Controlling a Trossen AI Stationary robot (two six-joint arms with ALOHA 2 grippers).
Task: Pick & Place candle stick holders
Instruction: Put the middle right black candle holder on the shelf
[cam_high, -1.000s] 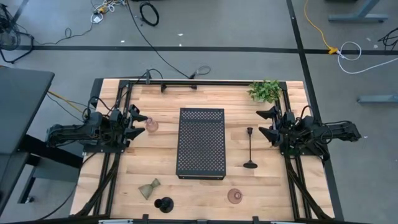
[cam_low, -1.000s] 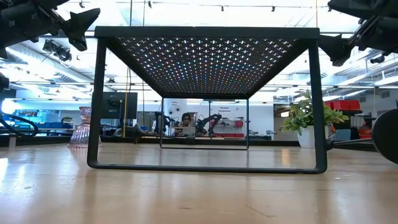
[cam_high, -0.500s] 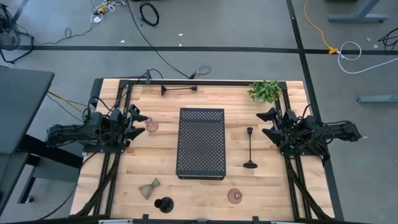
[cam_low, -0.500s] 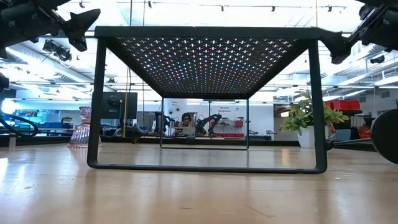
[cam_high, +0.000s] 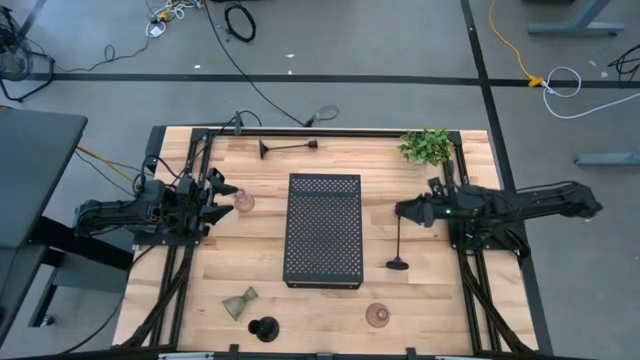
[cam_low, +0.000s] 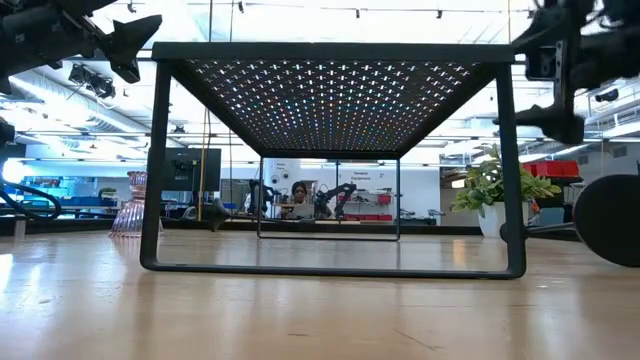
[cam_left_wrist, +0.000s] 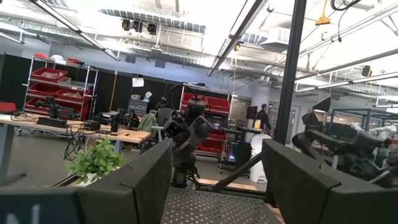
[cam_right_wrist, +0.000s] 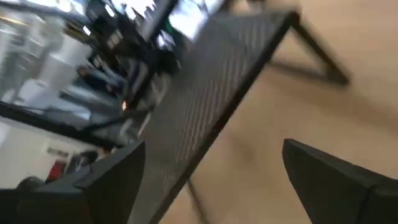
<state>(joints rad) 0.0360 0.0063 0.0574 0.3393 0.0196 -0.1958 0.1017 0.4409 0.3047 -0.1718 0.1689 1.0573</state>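
Next, my right gripper grabs the black holder by its slim stem (cam_high: 399, 235) to place it upright on the perforated tray (cam_high: 323, 230).
My right gripper (cam_high: 402, 211) is open at the cup end of a slim black holder (cam_high: 400, 240), whose round base (cam_high: 398, 265) points to the near edge, right of the tray. My left gripper (cam_high: 222, 190) is open and empty, beside a pinkish glass holder (cam_high: 243, 202). A second black holder (cam_high: 288, 144) lies on its side at the far edge. A third (cam_high: 265, 328) is near the front edge, beside the olive-green hourglass holder (cam_high: 240, 302). The other pinkish glass holder (cam_high: 378, 316) stands front right. My right gripper stands over the cup end (cam_high: 401, 218) of the black holder, reaching in from the table's right side. I cannot tell whether its fingers touch it; the gripper itself covers that spot in the high view.
The big black perforated tray (cam_high: 323, 230) stands on thin legs (cam_low: 150, 160) in the table's middle. A small leafy plant (cam_high: 427, 146) is at the far right corner. Bare wood lies between the tray and each arm.
My right gripper has reached out from the table's right edge toward the left, ending over the cup end of the black holder beside the tray.
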